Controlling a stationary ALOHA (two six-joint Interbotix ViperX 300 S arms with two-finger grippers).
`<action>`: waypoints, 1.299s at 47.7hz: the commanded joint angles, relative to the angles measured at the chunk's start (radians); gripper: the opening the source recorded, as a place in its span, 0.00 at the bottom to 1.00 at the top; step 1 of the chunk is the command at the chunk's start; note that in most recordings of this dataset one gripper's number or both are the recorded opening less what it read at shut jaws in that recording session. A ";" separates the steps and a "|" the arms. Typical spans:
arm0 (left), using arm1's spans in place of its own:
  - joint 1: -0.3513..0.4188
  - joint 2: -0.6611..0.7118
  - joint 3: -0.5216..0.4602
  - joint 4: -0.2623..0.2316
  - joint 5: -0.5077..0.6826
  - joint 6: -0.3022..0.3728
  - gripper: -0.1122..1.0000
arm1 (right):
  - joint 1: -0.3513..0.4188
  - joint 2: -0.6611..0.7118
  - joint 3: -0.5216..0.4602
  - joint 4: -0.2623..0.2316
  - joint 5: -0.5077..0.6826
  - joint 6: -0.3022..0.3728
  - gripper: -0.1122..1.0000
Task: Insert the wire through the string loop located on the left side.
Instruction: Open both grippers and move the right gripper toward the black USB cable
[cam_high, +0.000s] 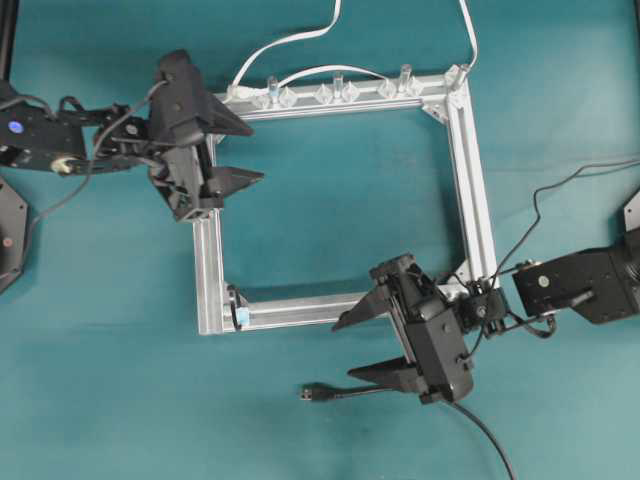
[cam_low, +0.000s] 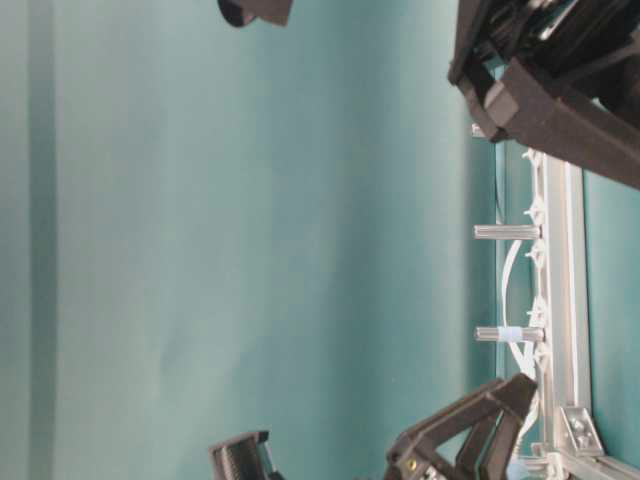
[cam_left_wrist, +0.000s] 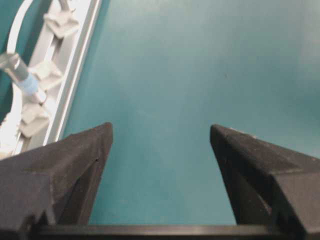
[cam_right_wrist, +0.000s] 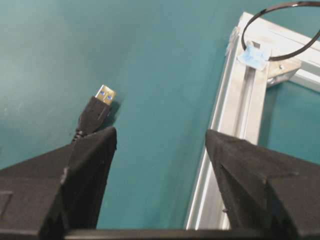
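The robot's right gripper should next grab the wire just behind the plug housing (cam_high: 342, 394) (cam_right_wrist: 78, 136). The plug goes first, and so the wire can be threaded through the string loop.
The wire (cam_high: 312, 393) lies loose on the teal table in front of the frame, its plug (cam_right_wrist: 101, 101) pointing left with a silvery tip. Its cable runs under my right gripper (cam_high: 343, 350), which is open; the plug sits just outside one finger (cam_right_wrist: 90, 160), and there is nothing between the fingers. The string loop (cam_right_wrist: 280, 30) with its pale blue tab (cam_high: 240, 316) stands at the frame's near left corner, left of the right gripper. My left gripper (cam_high: 256, 153) hovers open and empty over the frame's far left corner; below it I see table and the frame's far rail.
A square aluminium frame (cam_high: 468, 190) lies mid-table. Clear clips (cam_high: 335, 93) and upright posts (cam_low: 505, 232) line its far rail, and a white flat cable (cam_high: 290, 42) lies loose behind them. A black arm cable (cam_high: 560, 185) trails at the right.
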 joint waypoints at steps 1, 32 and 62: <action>-0.003 -0.038 0.008 0.003 -0.003 0.009 0.83 | 0.017 -0.035 -0.025 0.011 0.012 -0.003 0.79; -0.003 -0.067 0.055 0.002 -0.003 0.011 0.83 | 0.173 -0.014 -0.061 0.565 -0.011 -0.268 0.79; -0.003 -0.089 0.080 0.003 -0.003 0.011 0.83 | 0.279 0.080 -0.146 0.881 -0.087 -0.448 0.79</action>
